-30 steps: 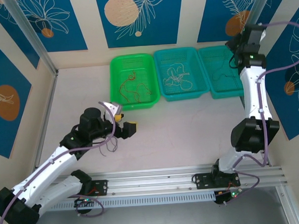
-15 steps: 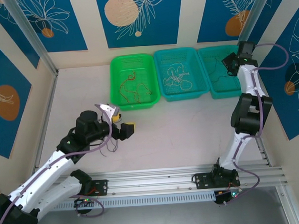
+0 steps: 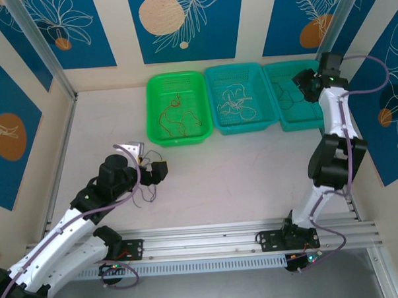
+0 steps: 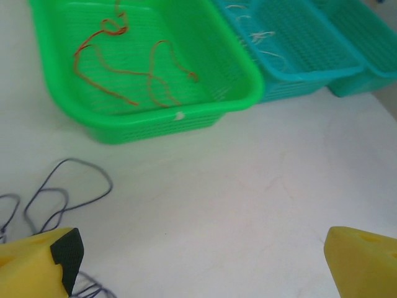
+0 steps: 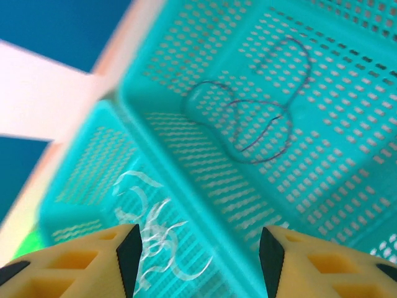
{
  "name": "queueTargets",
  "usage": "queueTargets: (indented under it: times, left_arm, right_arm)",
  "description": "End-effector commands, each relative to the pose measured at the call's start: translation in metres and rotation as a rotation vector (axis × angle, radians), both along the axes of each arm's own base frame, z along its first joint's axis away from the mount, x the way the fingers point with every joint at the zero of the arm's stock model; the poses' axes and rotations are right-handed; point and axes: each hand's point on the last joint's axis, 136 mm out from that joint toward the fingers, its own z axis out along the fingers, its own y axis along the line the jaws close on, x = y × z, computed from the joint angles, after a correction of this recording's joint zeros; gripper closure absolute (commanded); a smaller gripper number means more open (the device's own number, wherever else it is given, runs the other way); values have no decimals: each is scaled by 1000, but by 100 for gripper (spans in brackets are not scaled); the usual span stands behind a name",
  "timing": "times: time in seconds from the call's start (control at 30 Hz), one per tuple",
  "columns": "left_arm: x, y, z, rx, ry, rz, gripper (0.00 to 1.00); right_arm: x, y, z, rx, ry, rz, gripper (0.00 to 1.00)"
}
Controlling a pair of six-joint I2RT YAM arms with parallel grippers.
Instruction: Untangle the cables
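My left gripper grabs the dark purple-black cables by their bunched parts at one side next, which leaves the other loops free for my right gripper to untangle.
Dark purple-black cables (image 3: 147,191) lie loose on the table, just near my left gripper (image 3: 154,171). In the left wrist view their loops (image 4: 67,191) sit to the left of my open left gripper (image 4: 205,273), whose yellow fingers (image 4: 37,264) hold nothing. Reddish-brown cables (image 4: 127,71) lie in the green basket (image 3: 198,103). Pale cables (image 5: 152,239) lie in the middle teal basket (image 3: 209,89). One dark cable (image 5: 263,127) lies in the right teal basket (image 3: 285,122). My right gripper (image 5: 198,261) hangs above it, open and with nothing in it, seen in the top view as the right gripper (image 3: 307,85).
The three baskets stand side by side along the back wall. Blue patterned walls close in the left, back and right sides. A metal rail (image 3: 209,237) with both arm bases runs along the near edge. White tabletop (image 3: 240,173) lies between the baskets and the rail.
My right gripper has opened over the right teal basket, and the dark cable now lies in it. My left arm has drawn back toward the near left, still open.
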Motion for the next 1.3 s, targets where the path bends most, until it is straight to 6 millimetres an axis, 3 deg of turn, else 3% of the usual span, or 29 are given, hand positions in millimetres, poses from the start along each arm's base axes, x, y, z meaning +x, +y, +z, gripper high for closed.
queueTargets:
  times: [0.0, 0.13, 0.23, 0.4, 0.6, 0.8, 0.97, 1.1, 1.2, 1.27]
  left_arm:
    - [6, 35, -18, 47, 55, 219, 0]
    - [8, 66, -35, 104, 112, 373, 0]
    - [10, 79, -54, 129, 194, 422, 0]
    - [16, 94, -92, 74, 348, 478, 0]
    - [38, 91, -114, -79, 443, 464, 11]
    - [56, 85, -137, -126, 547, 457, 28]
    - [59, 93, -156, -130, 588, 510, 57]
    - [55, 94, -162, -131, 600, 516, 87]
    - [53, 92, -161, -142, 597, 499, 99]
    - [51, 91, -160, -141, 595, 490, 100]
  right_arm:
    - [-25, 56, 51, 52, -158, 221, 46]
    - [-67, 144, 74, 103, -235, 516, 47]
    - [-105, 218, 70, 74, -215, 712, 47]
    - [-172, 331, 34, 77, -131, 1007, 47]
    - [-234, 428, -22, 86, -48, 1250, 47]
    - [-260, 490, -78, -73, -52, 1404, 47]
    - [-265, 531, -120, -173, -148, 1526, 46]
    - [-257, 553, -146, -206, -228, 1563, 43]
    - [-256, 569, -163, -191, -256, 1607, 41]
    - [-257, 578, -176, -171, -252, 1636, 41]
